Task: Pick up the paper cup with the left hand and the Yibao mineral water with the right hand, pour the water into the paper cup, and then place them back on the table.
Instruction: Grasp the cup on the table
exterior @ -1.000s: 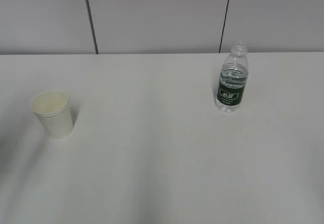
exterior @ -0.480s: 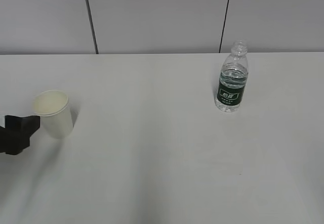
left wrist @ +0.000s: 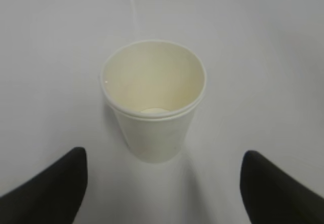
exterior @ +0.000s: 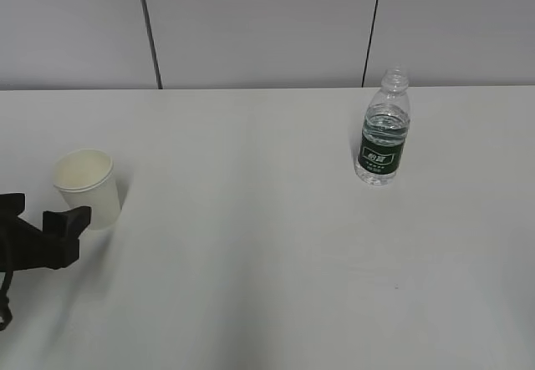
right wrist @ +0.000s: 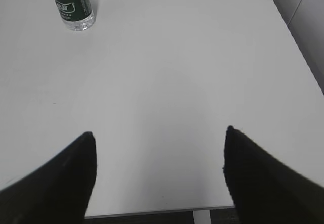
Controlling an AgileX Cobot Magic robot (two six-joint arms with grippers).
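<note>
The robot should next take hold of the paper cup by its lower side [exterior: 99, 207] with its left gripper, to keep the cup steady for the water [exterior: 382, 136].
The off-white paper cup [exterior: 86, 188] stands upright and empty on the left of the white table [exterior: 251, 245]. It fills the middle of the left wrist view [left wrist: 153, 100]. My left gripper [exterior: 46, 218] is open just in front of the cup; its two black fingers sit apart at the bottom of the wrist view, midway point [left wrist: 164, 163], short of the cup's base. The Yibao mineral water bottle [exterior: 384, 130] stands upright and uncapped at the right rear, also in the right wrist view [right wrist: 72, 4]. My right gripper [right wrist: 159, 140] is open and empty, far from the bottle near the table's front edge.
A grey panelled wall [exterior: 259, 27] runs behind the table. The table's front edge [right wrist: 152, 211] and right edge [right wrist: 296, 47] show in the right wrist view. The right arm is out of the exterior view.
My left gripper has come into the exterior view from the lower left and moved in toward the cup. The cup and the bottle have not moved.
</note>
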